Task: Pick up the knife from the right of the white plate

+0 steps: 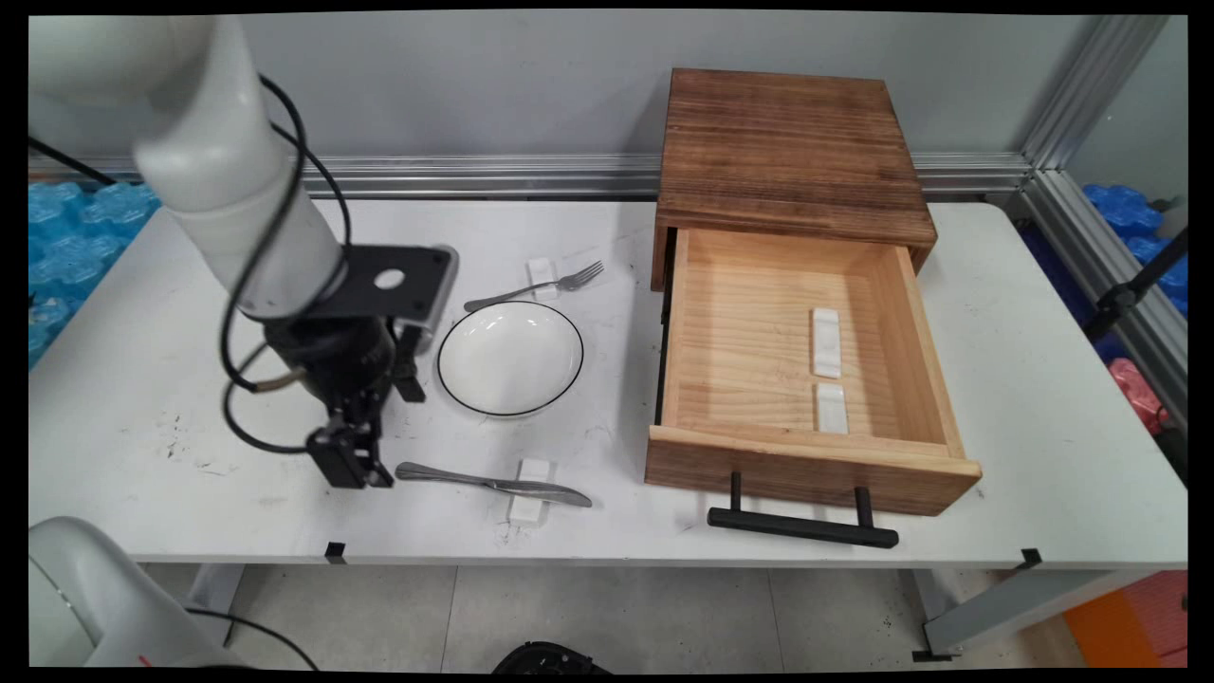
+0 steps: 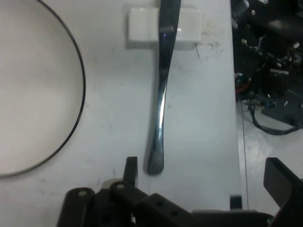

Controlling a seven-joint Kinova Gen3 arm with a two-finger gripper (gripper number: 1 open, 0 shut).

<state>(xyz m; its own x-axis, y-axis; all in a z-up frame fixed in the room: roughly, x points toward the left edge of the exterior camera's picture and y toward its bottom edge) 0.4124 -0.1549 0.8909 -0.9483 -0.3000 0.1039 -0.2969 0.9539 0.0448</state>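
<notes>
The table knife has to go off its rest and into the open drawer, so I should pick up the table knife by its handle (image 1: 444,474) next.
My gripper (image 1: 353,469) hangs low over the table's front left, just left of a steel table knife (image 1: 493,484). The knife lies flat, its middle across a small white rest (image 1: 529,495). In the hand view the gripper (image 2: 206,178) is open, one finger (image 2: 130,169) beside the knife's handle end (image 2: 155,163) and the other far off at the right. The handle end lies between the fingers, untouched as far as I can see. The knife's rest (image 2: 142,26) is at the top of that view.
A white plate with a black rim (image 1: 509,358) sits behind the knife, also in the hand view (image 2: 71,118). A fork (image 1: 536,287) lies on another rest beyond it. A wooden box (image 1: 787,152) has its drawer (image 1: 806,465) pulled open, two white rests inside. The table's front edge (image 1: 607,560) is close.
</notes>
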